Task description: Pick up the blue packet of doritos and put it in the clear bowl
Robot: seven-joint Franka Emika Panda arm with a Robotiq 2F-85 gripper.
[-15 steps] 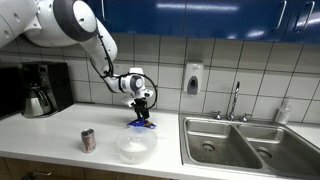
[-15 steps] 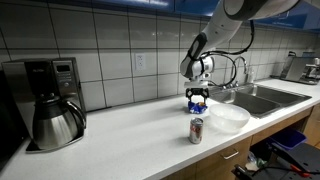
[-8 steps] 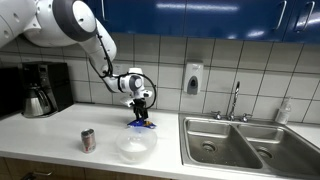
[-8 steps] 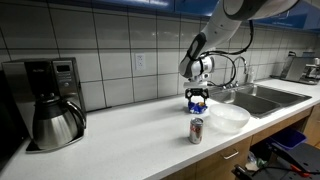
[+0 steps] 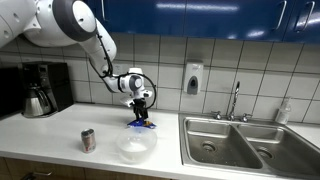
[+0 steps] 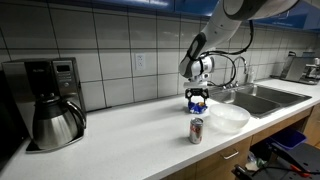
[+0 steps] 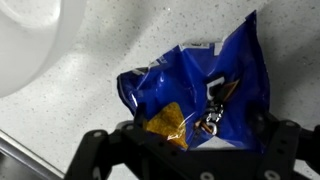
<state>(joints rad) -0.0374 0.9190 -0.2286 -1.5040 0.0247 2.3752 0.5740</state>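
Observation:
The packet (image 5: 141, 123) bulges up between both fingers, which reach down beside it in an exterior view, so my gripper should close. Closing now would hold it.
The blue packet of doritos (image 5: 141, 123) lies on the white counter, a little behind the clear bowl (image 5: 135, 146). Both also show in the other exterior view, the packet (image 6: 197, 105) and the bowl (image 6: 228, 117). My gripper (image 5: 143, 110) points down right over the packet, low above it (image 6: 198, 98). In the wrist view the crinkled packet (image 7: 200, 85) lies between the two fingers of my gripper (image 7: 190, 138), which stand wide apart on either side of it. The gripper is open. The bowl's rim (image 7: 25, 40) shows at the top left.
A small silver-and-red can (image 5: 88, 140) stands on the counter by the bowl, also seen in the other exterior view (image 6: 196, 130). A coffee maker (image 6: 50, 100) stands at the counter's far end. Steel sink basins (image 5: 250, 145) with a faucet (image 5: 235, 100) lie beyond the bowl.

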